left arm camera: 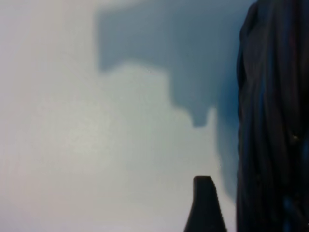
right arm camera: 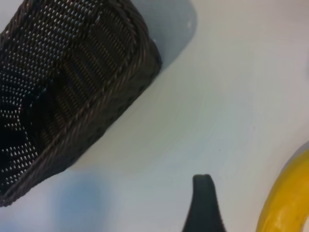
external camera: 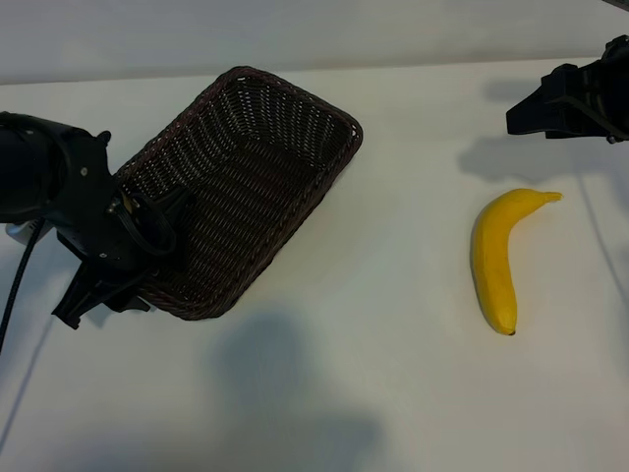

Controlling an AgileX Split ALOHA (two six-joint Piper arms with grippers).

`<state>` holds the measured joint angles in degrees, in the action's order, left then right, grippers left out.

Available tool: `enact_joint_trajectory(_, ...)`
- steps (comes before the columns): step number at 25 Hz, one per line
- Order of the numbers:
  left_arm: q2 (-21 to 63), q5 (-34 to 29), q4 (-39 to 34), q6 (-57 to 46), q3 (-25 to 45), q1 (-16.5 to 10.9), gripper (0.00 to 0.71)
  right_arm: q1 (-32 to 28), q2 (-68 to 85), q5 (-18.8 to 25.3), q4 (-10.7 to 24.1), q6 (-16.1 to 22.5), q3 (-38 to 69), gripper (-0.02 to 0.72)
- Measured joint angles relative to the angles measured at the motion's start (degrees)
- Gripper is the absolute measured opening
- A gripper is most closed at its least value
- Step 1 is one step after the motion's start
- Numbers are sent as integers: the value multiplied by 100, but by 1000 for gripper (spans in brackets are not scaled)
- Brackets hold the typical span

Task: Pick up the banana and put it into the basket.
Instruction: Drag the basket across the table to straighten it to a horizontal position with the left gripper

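The open basket is far wider than my fingers can spread, so my left gripper should grip it next by its thin short side (external camera: 165, 298).
The banana (external camera: 496, 258) lies yellow and curved on the white table at the right, its dark tip toward the front; its edge also shows in the right wrist view as the banana (right arm camera: 288, 203). The dark brown wicker basket (external camera: 285, 108) sits slantwise left of centre, with nothing inside that I can see. My right gripper (external camera: 521, 113) hovers open behind the banana, apart from it; one finger (right arm camera: 203, 205) shows over bare table. My left gripper (external camera: 103, 300) stands open at the basket's near left corner. One of its fingers (left arm camera: 205, 205) is just outside the basket wall (left arm camera: 273, 121).
The white table (external camera: 373, 374) stretches between basket and banana and along the front. Arm shadows fall on it near the front centre and under the right arm. A black cable (external camera: 15, 285) hangs by the left arm.
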<state>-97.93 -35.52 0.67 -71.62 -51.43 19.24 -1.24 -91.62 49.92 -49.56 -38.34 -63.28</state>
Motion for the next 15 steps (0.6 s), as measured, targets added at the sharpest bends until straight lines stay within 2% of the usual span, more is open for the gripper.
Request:
enact_joint_trajectory(2, -1, 34, -5, -6, 0, 0, 519, 0, 0, 0, 0, 0, 0, 539)
enact_joint_trajectory(4, -1, 34, -67, -17, 0, 0, 460, 0, 0, 0, 0, 0, 0, 539)
enact_joint_trajectory(9, -8, 108, -67, -37, 5, 0, 210, 0, 0, 0, 0, 0, 0, 539)
enact_joint_trajectory(15, 75, 323, -67, -28, 5, -5, 196, 0, 0, 0, 0, 0, 0, 539)
